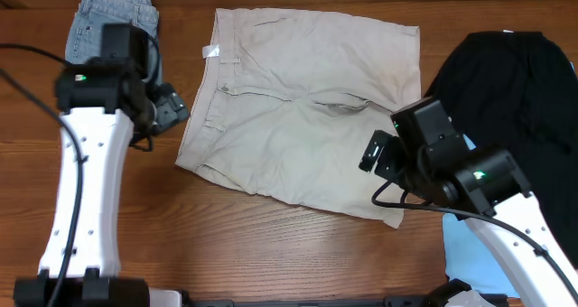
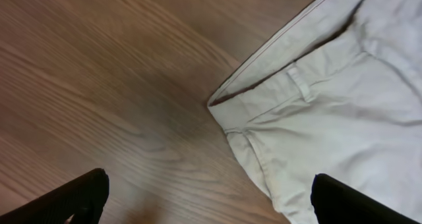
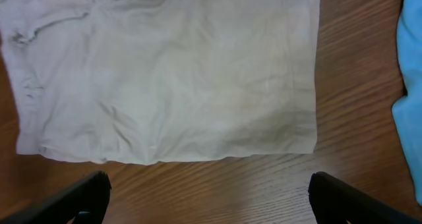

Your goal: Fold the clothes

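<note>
I should next grab the hem of the beige shorts' near leg, opposite the waistband, with my right gripper. Then I can fold that leg onto the other one.
Pale beige shorts (image 1: 298,108) lie spread flat in the middle of the table, waistband to the left. My left gripper (image 1: 173,108) hangs open just left of the waistband; in its wrist view the waistband corner with a belt loop (image 2: 303,85) shows, and the right fingertip (image 2: 343,201) is over the cloth edge. My right gripper (image 1: 375,153) stands open at the shorts' right leg hem (image 3: 198,155), over bare wood, holding nothing. Folded pale-blue denim shorts (image 1: 113,23) sit at the back left. A black garment (image 1: 510,81) lies at the right.
A light-blue cloth (image 1: 474,253) lies at the front right under my right arm, also seen at the right edge of the right wrist view as light-blue cloth (image 3: 412,85). Bare wooden table (image 1: 271,253) runs along the front.
</note>
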You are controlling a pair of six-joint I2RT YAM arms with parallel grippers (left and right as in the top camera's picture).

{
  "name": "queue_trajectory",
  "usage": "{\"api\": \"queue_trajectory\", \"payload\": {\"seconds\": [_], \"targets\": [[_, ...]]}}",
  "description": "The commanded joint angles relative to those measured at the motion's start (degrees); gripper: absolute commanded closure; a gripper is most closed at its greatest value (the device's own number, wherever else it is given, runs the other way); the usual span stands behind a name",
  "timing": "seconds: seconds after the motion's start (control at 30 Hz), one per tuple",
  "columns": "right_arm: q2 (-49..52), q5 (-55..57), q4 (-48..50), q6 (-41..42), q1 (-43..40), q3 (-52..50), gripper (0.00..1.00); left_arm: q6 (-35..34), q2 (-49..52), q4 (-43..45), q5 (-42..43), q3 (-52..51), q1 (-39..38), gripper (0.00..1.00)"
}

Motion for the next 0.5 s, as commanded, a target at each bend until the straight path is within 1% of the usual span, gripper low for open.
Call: {"api": "queue_trajectory", "payload": {"seconds": [0.0,0.17,0.23,0.3,0.33,0.37,0.47], "targets": [[-0.5,-0.24,0.85,0.61,0.26,-2.56,0.0,-3.5,2.47,3.19,0.76,-5.88,0.24,0.0],[-0.24,-0.13,3.28,0.63,0.26,-5.6,0.0,-3.89,7.65,9.49,3.32,-12.41,0.22,0.0],[0.04,-0.15,4.02,0.7,0.26,-6.56,0.02,-4.07,10.14,11.21,5.27,-14.05,0.22,0.0],[0.55,0.28,4.24,2.21,0.26,-7.54,0.05,-6.62,12.9,11.58,6.62,-14.45,0.22,0.07],[0.79,0.39,4.22,3.15,0.26,-7.96,0.06,-8.68,14.12,11.58,6.69,-14.45,0.22,0.08],[1.42,0.5,4.15,4.74,0.26,-8.76,0.07,-12.39,16.31,11.67,6.6,-14.45,0.24,0.08],[2.69,0.46,4.17,4.98,0.26,-9.77,0.1,-15.34,19.69,13.18,6.62,-14.45,0.24,0.08]]}}
